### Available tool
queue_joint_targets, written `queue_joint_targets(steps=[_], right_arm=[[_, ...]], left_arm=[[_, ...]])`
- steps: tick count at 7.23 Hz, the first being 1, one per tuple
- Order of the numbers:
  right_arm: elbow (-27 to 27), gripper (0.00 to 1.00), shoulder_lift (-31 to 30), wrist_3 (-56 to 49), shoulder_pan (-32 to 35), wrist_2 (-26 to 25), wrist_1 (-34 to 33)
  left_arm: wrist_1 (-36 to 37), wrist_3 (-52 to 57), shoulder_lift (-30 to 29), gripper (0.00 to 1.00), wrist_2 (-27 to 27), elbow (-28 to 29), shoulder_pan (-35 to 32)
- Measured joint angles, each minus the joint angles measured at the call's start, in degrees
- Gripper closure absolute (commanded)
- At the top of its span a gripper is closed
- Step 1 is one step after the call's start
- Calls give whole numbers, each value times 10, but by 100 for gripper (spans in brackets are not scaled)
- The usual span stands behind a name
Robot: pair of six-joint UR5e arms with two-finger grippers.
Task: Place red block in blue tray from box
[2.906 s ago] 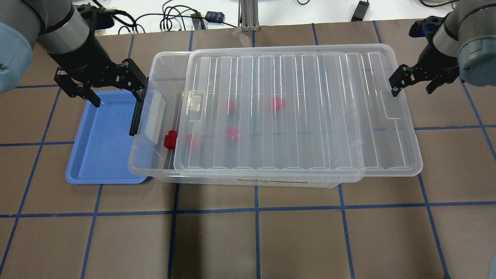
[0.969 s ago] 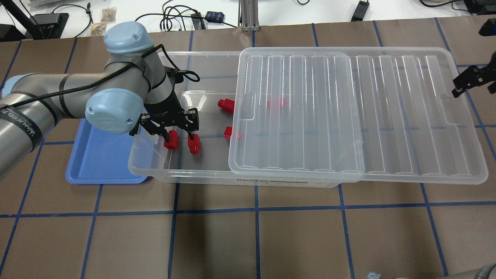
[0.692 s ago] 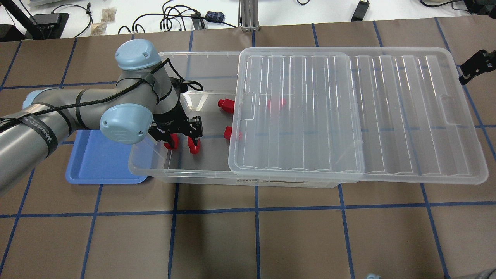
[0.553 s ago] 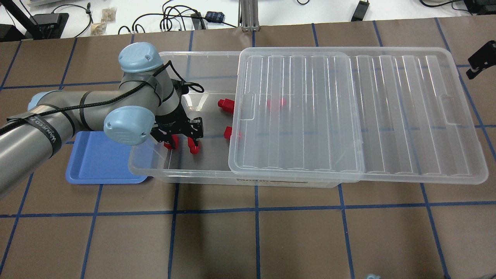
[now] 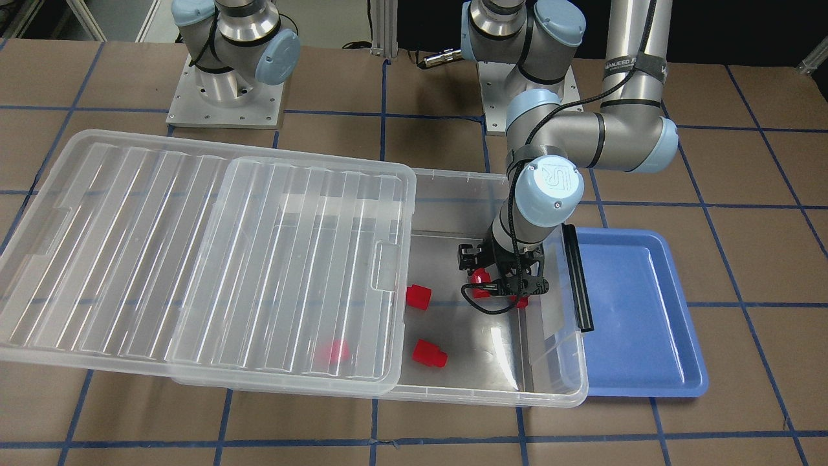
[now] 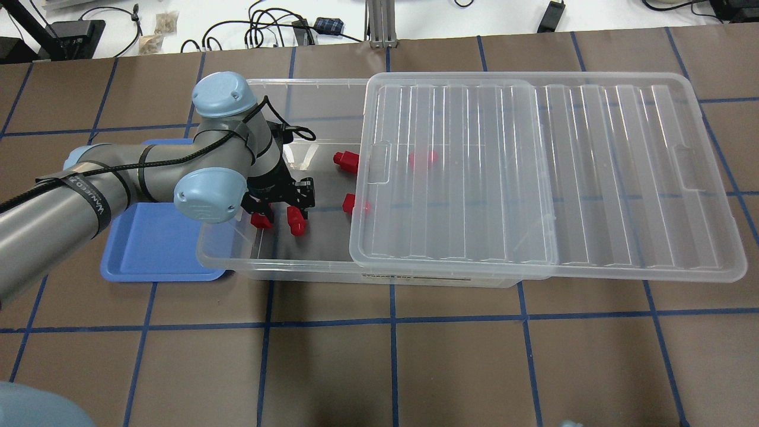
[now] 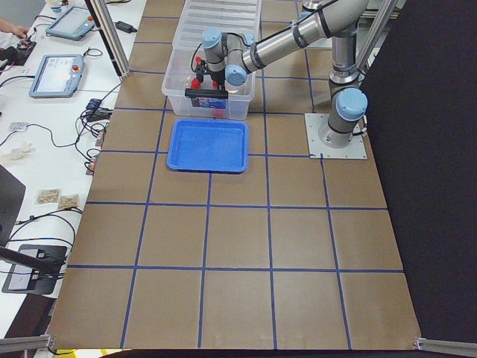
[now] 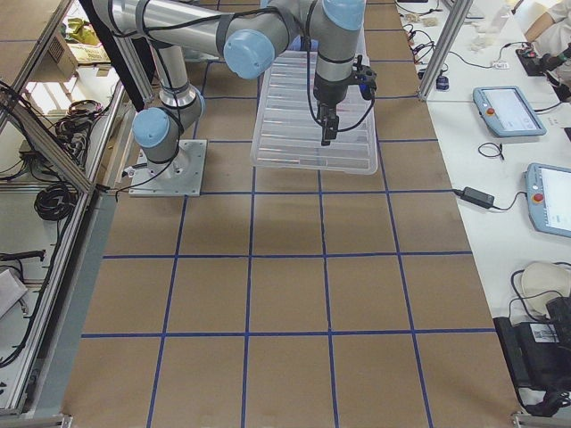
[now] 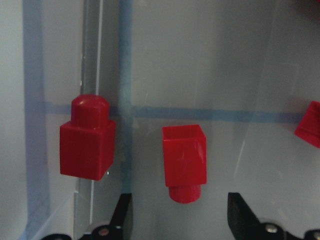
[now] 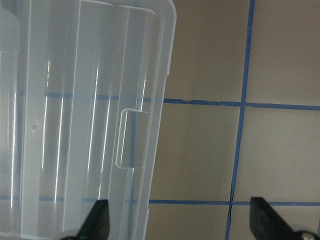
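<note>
I will place the red block in the blue tray [image 5: 638, 314], so my left gripper will next grab the block by its square body [image 5: 481, 283].
My left gripper [image 6: 278, 212] is open and low inside the clear box [image 6: 308, 270], at its uncovered end. In the left wrist view the gripper [image 9: 181, 222] has one red block [image 9: 184, 161] lying in line with the gap between its fingers, stub toward them, untouched. A second red block [image 9: 87, 146] lies to its left. Both show from overhead [image 6: 296, 221] [image 6: 261, 220]. The blue tray [image 6: 148, 252] lies empty beside the box. My right gripper [image 10: 180, 225] is open and empty over the lid's far end.
The ribbed lid [image 6: 533, 172] is slid aside and covers about half of the box. Two red blocks [image 6: 345, 160] [image 6: 354, 205] lie near its edge, and another [image 6: 424, 158] lies under it. A black bar [image 5: 577, 278] runs along the box end by the tray.
The lid slid right, uncovering the box's left end. My left arm came over the tray into the box and sank over the two blocks. My right gripper drew back out of the overhead view.
</note>
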Motion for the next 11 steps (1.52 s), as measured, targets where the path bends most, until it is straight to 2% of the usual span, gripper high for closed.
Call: queue_joint_targets(steps=[3,4,5,6,8,11], right_arm=[[-5,0,-14,81,62,-3,18],[-5,0,-19,134,101,-3,22],[-5,0,-21,182,138,-1,24],[-6,0,-22,229,172,1,25],[-6,0,-21,303,228,-1,26],[-4,0,-21,347,251,2,27]], left_arm=[[17,-1,-18,32,0,0,0],[24,-1,-24,41,-1,0,0],[31,-1,-29,64,-1,0,0],[36,0,-33,100,-2,0,0],[40,-3,-34,100,-3,1,0],[27,-17,-19,100,-3,19,-2]])
